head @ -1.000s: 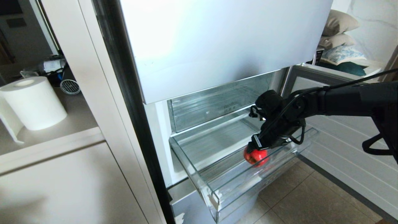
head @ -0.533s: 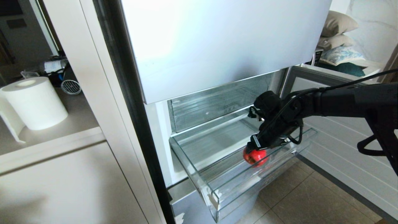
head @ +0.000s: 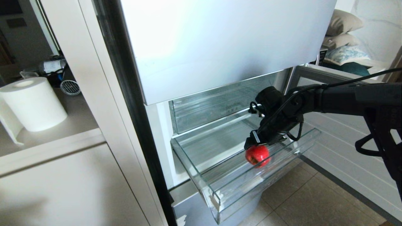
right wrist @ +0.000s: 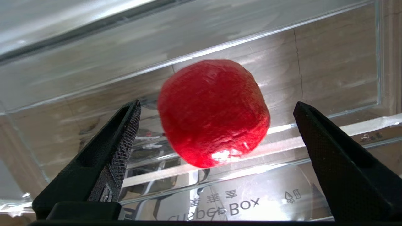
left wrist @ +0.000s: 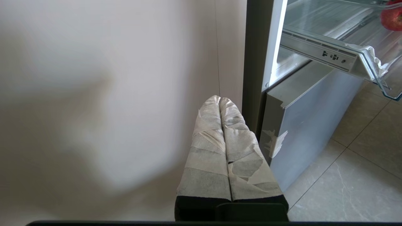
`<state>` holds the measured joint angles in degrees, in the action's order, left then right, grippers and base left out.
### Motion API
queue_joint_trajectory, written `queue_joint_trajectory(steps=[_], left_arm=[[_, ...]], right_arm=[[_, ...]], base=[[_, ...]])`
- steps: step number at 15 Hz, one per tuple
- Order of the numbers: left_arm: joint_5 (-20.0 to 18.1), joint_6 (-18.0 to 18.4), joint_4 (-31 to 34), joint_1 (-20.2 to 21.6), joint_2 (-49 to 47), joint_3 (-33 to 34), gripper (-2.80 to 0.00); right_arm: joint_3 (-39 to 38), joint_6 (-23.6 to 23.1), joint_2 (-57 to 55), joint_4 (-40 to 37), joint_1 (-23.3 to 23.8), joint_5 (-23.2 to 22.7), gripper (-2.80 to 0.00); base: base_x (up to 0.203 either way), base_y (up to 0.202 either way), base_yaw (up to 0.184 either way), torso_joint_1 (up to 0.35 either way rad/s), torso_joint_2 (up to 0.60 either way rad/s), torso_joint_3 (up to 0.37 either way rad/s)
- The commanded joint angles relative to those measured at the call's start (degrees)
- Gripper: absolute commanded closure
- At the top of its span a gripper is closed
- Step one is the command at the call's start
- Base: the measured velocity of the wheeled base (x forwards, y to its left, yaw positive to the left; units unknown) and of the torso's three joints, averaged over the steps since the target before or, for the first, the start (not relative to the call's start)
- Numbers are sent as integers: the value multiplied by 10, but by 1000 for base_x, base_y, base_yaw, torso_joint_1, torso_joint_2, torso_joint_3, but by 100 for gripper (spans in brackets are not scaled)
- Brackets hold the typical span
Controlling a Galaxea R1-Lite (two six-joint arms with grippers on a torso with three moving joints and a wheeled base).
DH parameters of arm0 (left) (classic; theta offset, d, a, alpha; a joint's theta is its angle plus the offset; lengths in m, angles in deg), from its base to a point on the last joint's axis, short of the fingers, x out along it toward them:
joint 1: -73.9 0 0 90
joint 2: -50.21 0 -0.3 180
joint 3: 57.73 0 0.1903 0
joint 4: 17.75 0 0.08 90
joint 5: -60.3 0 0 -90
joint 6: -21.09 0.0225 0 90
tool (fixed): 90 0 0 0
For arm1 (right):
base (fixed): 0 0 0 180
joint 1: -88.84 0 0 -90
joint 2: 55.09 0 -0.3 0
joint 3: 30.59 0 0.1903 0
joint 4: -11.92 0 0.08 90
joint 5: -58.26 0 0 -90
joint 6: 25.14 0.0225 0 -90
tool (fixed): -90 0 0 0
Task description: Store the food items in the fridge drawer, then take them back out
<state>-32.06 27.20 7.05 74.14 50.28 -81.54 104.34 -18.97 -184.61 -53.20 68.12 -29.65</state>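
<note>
The round red fruit [head: 258, 156] is still below the wide-open fingers of my right gripper, so they would miss it if I closed now, and I need to first lower them.
One food item, a round deep-red apple-like fruit [head: 257, 155], lies in the pulled-out clear fridge drawer [head: 216, 197], toward its right side. My right gripper [head: 255, 143] hangs just above it, open. In the right wrist view the black fingers [right wrist: 125, 135] stand wide on either side of the fruit [right wrist: 213, 113] without touching it, and the drawer wall [right wrist: 345, 62] lies behind. My left gripper [left wrist: 220, 99] is shut on nothing, parked low beside the pale cabinet side. From there the drawer's corner [left wrist: 370, 59] and the fruit [left wrist: 392, 17] show.
The frosted fridge door panel [head: 220, 40] overhangs the drawer. A second clear drawer [head: 220, 103] sits shut behind it. The open lower door [head: 345, 150] stands to the right. A paper towel roll [head: 33, 103] rests on the counter at left. Tiled floor [head: 307, 201] lies below.
My right gripper has lifted a little up and back off the fruit, which stays where it was in the drawer and now shows more fully.
</note>
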Motion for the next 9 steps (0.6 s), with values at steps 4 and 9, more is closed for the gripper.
queue_joint_trajectory(steps=[4,9], left_arm=[[0,0,1,0,-1,0,0],[0,0,0,1,-1,0,0]], right_arm=[[6,-34,-13,-24,1,3,-280],[8,-41,-29,-25,3,3,-280]], base=[[0,0,0,0,0,0],[0,0,0,0,0,0]])
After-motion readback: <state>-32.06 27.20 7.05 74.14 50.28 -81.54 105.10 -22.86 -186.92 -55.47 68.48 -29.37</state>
